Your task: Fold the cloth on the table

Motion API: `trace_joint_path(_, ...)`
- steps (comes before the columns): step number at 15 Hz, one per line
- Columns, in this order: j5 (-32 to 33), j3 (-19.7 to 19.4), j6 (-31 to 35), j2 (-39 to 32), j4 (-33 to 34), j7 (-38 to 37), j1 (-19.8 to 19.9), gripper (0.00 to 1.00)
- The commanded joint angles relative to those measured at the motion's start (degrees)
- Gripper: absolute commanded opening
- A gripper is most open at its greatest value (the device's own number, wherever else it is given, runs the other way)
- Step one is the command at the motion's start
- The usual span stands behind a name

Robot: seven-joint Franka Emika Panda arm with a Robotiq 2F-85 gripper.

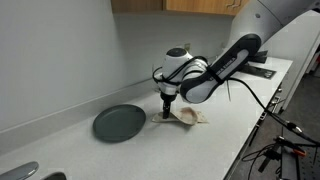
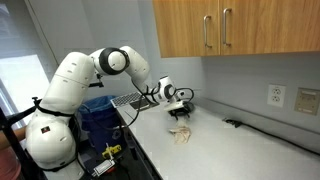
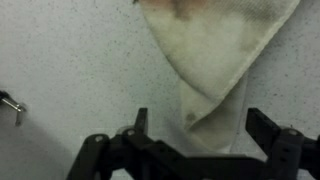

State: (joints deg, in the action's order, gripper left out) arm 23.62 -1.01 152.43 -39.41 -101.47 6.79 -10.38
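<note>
The cream cloth has a folded tip. My gripper will grab it by that tip next, to fold this end of the cloth over the rest.
A cream cloth lies crumpled on the speckled counter, also small in an exterior view. In the wrist view the cloth lies on the counter with a folded point between my fingers. My gripper is open, its two dark fingers standing wide on either side of the cloth's tip, not closed on it. In an exterior view my gripper points down just above the cloth's near end, and it also shows over the cloth in an exterior view.
A dark round plate lies on the counter beside the cloth. Black cables run along the counter edge. A black object sits at the far end. Wood cabinets hang above; a blue bin stands behind the arm.
</note>
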Motion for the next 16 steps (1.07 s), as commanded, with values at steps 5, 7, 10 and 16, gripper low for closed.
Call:
trace_joint_path(5,-2.1,0.1,0.9,-4.7,4.8,-1.4,-0.4,1.00)
trace_joint_path(7,-2.2,0.0,0.7,-5.2,5.3,-1.5,-0.4,0.74)
trace_joint_path(10,-2.3,-0.4,0.4,-5.4,5.3,-1.9,-0.4,0.49)
trace_joint_path(16,-2.4,-1.4,0.3,-4.2,4.7,-2.9,-0.2,0.04)
